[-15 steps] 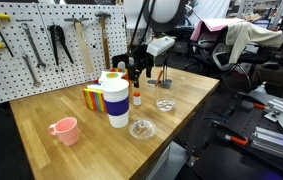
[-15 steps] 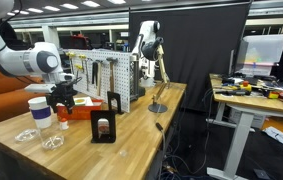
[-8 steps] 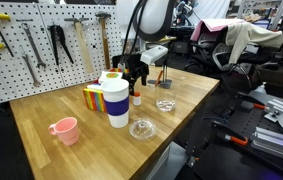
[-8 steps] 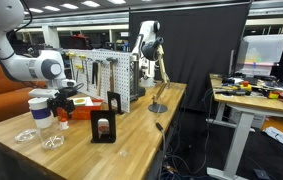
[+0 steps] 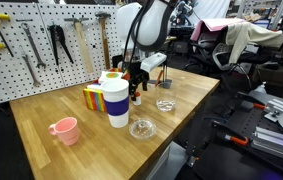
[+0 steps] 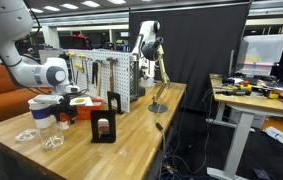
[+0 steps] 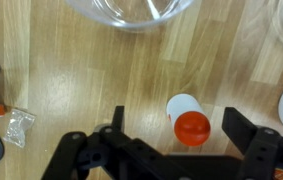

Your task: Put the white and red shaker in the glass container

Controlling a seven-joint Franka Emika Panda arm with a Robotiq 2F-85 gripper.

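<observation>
My gripper grabs the white and red shaker [image 7: 188, 118] from above by its red top next, leaving the white body free to lower into the glass container.
The white and red shaker [image 7: 188, 118] stands upright on the wooden table, its red top facing the wrist camera. It also shows in an exterior view [image 5: 137, 98], right of the big white cup with a dark band [image 5: 116, 100]. My gripper [image 7: 177, 116] is open and low, with one finger on each side of the shaker, not touching it; it shows in both exterior views [image 5: 133, 84] [image 6: 63, 106]. The small glass container [image 5: 165, 104] lies on the table just beyond the shaker. The wider glass dish [image 5: 142, 129] lies nearer the table's front edge.
A pink cup [image 5: 65, 130] lies at the front left. A striped coloured box [image 5: 94, 97] stands behind the big cup. A pegboard with tools [image 5: 41, 45] lines the back. A black stand [image 6: 104, 120] is on the table. A small clear packet [image 7: 19, 124] lies near the gripper.
My gripper has come down and moved toward the big cup until its open fingers are around the shaker. The shaker and the dishes have not moved.
</observation>
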